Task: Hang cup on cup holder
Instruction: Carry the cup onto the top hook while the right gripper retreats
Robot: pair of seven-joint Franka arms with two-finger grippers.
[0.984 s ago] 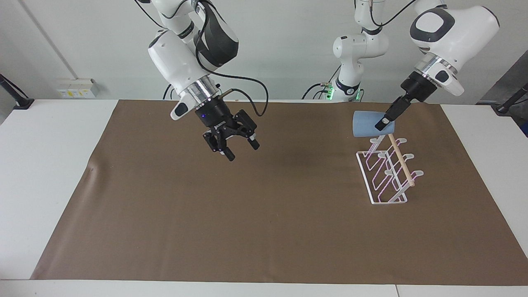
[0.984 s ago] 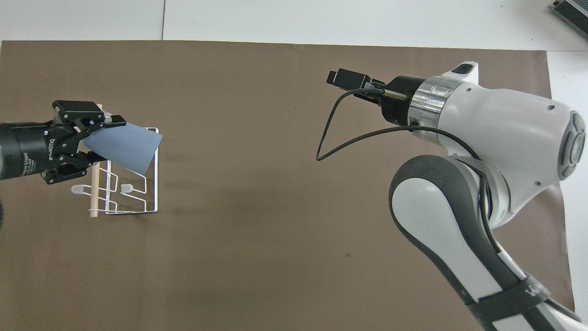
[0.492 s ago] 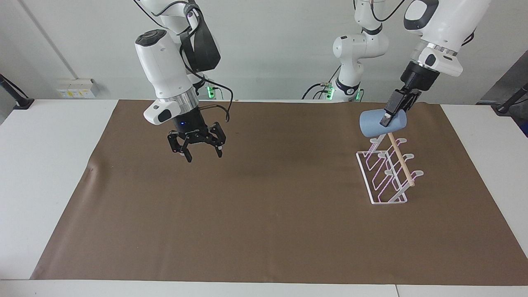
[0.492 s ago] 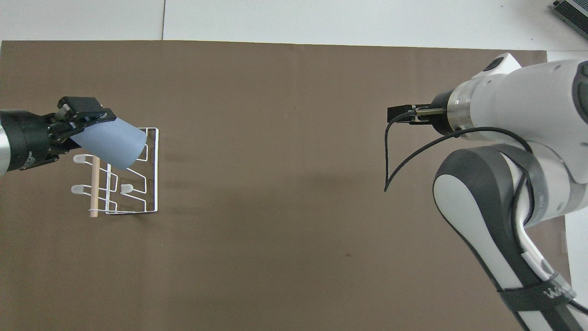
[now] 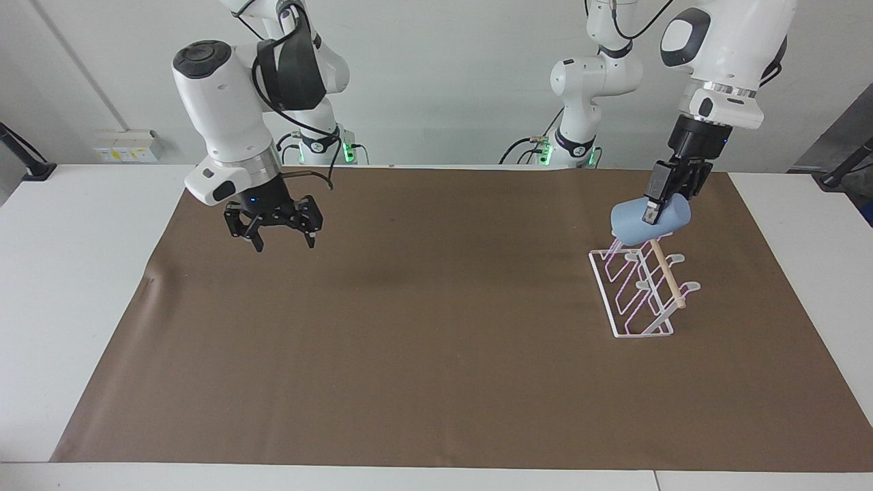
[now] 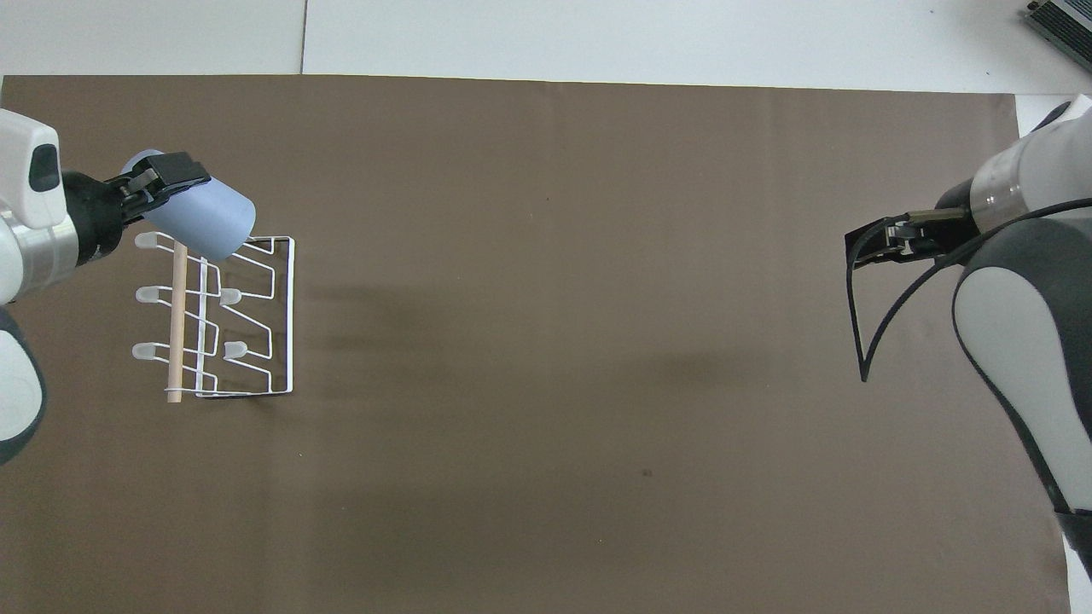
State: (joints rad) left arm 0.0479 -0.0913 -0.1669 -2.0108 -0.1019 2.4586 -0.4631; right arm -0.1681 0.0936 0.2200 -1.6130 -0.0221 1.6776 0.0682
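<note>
The light blue cup (image 6: pixel 209 220) above the cup holder's corner (image 6: pixel 176 244) is short of the cup holder's pegs, so my left gripper should lower it about 9 cm toward them before opening to let go.
My left gripper (image 5: pixel 653 213) is shut on the light blue cup (image 5: pixel 641 228), gripping it near its narrow end. The cup is tilted on its side just above one end of the white wire cup holder (image 5: pixel 638 300), at the tip of the wooden dowel (image 5: pixel 668 279). I cannot tell whether the cup touches a prong. From overhead, the cup (image 6: pixel 209 220) covers the corner of the cup holder (image 6: pixel 256 341), with the left gripper (image 6: pixel 166 176) beside it. My right gripper (image 5: pixel 276 230) hangs open and empty over the mat toward the right arm's end, and it shows plainly from overhead.
A brown mat (image 5: pixel 436 354) covers most of the white table (image 5: pixel 61 286). The cup holder stands on it toward the left arm's end. Two robot bases stand at the robots' edge of the table.
The left gripper has carried the cup toward the holder's end, turning it. The right arm has swung away toward its own end of the table, still open.
</note>
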